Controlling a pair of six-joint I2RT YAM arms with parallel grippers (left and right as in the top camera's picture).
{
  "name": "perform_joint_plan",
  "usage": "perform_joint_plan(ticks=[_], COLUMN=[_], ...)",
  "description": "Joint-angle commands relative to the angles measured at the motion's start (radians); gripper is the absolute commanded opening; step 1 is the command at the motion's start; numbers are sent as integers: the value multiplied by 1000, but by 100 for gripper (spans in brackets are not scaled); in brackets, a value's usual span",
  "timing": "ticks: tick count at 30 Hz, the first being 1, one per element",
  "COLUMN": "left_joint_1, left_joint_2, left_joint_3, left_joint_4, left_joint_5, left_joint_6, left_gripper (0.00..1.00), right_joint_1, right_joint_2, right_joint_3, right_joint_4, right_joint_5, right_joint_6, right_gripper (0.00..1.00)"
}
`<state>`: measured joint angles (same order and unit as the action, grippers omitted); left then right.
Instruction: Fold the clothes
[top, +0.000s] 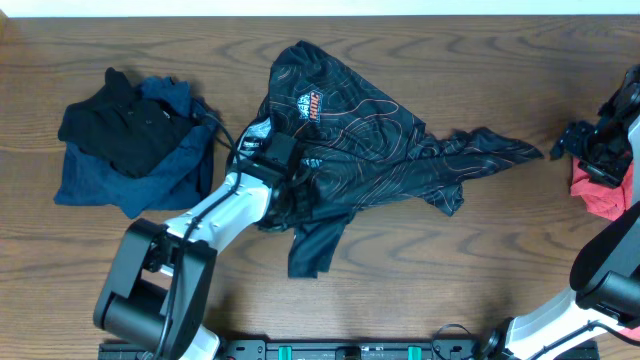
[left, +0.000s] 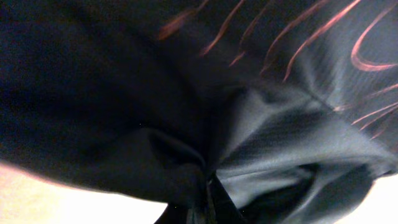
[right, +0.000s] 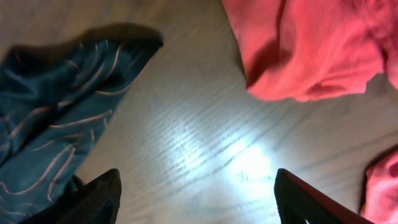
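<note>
The robot will next use its right gripper to grab the outstretched bottom hem of the black jersey (top: 350, 140), opposite the left gripper, so the jersey can be spread flat for folding.
The black jersey (top: 350, 140) with orange-pink contour lines and a small logo lies crumpled in the middle of the table, its bottom hem stretched toward the right. My left gripper (top: 268, 160) is on its left part, shut on a bunch of the fabric; the left wrist view shows dark cloth (left: 298, 124) pinched between the fingers (left: 208, 202). My right gripper (top: 600, 150) hovers at the right edge, open and empty over bare wood (right: 199, 180). The jersey's bottom hem shows at the left of the right wrist view.
A pile of dark blue and black clothes (top: 135, 140) lies at the left. A red garment (top: 600, 195) lies at the right edge under my right arm; it also shows in the right wrist view (right: 305, 43). The table is brown wood (top: 440, 260).
</note>
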<state>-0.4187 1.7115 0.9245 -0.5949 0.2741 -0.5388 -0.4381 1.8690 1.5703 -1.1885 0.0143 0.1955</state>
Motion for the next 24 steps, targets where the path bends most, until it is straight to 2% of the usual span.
perform_joint_plan(ticks=[1,6,11,17,24], left_joint_1=[52,171,235,234,234], left_joint_2=[-93,-280,-406,-412,-407], left_joint_3=[32,43,43,43,43], left_joint_4=[-98,-283,-310,-299,-299], left_joint_5=[14,14,14,14,14], left_joint_6=[91,145,146,146,146], left_gripper=[6,6,6,6,6], right_joint_1=[8,19,71,166,196], right_joint_2=[-23,-23,-23,-23,-23], right_joint_3=[11,-19,-112,-282,-473], right_joint_4=[-21,-68,-68,-8,204], right_joint_5=[-5,-26,-97,-117,-116], right_joint_6=[-47,-56,-82,-71,50], right_gripper=[77,75,74,75,74])
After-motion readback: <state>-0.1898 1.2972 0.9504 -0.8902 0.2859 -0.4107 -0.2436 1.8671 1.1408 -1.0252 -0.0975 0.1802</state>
